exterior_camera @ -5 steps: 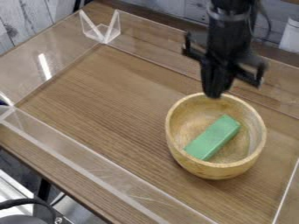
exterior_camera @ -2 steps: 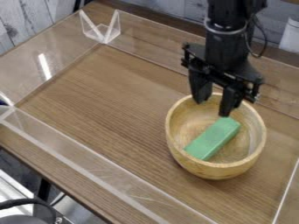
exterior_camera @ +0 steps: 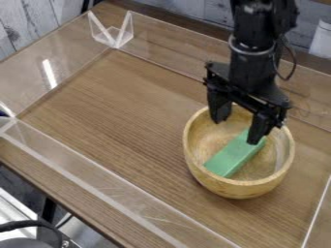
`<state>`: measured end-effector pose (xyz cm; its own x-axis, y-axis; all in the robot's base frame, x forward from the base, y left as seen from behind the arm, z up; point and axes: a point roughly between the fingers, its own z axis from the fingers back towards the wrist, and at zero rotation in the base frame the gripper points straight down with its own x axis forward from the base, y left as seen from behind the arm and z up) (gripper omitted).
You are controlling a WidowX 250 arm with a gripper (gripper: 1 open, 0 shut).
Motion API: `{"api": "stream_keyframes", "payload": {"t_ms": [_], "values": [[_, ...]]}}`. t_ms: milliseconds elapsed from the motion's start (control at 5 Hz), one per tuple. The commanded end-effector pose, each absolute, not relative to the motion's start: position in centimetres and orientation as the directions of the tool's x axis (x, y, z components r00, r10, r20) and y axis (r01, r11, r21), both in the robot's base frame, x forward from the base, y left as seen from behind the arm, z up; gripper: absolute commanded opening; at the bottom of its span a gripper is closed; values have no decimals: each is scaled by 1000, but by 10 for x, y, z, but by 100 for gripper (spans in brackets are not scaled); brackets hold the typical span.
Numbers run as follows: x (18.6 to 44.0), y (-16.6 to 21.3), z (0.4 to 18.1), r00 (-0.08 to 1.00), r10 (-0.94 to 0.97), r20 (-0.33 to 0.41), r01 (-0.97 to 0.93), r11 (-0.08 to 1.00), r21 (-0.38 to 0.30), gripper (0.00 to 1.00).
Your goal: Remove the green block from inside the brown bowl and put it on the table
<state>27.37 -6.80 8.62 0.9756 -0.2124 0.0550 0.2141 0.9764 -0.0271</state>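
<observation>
My fingers are above the green block's far end (exterior_camera: 251,139), so it is too early to close. My gripper moves lower, then closes on the green block.
The brown bowl (exterior_camera: 211,172) is a round light wooden bowl at the right front of the table (exterior_camera: 116,107). Inside it lies the green block (exterior_camera: 234,158), a flat green bar set diagonally. My black gripper (exterior_camera: 245,118) points straight down over the bowl's far half, open, its two fingers spread either side of the block's upper end. One fingertip (exterior_camera: 264,133) reaches down inside the rim, just above the block's far end. Nothing is held between the fingers.
Low clear acrylic walls (exterior_camera: 77,184) edge the table on all sides. A clear angled bracket (exterior_camera: 112,31) stands at the back left corner. Dark cables hang behind the arm at the top right.
The gripper has opened from shut to wide and sunk toward the bowl, shifting slightly right. The green block has not moved.
</observation>
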Motion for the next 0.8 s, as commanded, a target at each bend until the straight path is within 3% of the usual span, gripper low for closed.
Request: {"api": "stream_keyframes", "payload": {"t_ms": [0,600], "values": [[279,-72,85,971,-226,81,229,973,-22,100],[279,-76,49,968,-250,33,251,968,-9,100]]}}
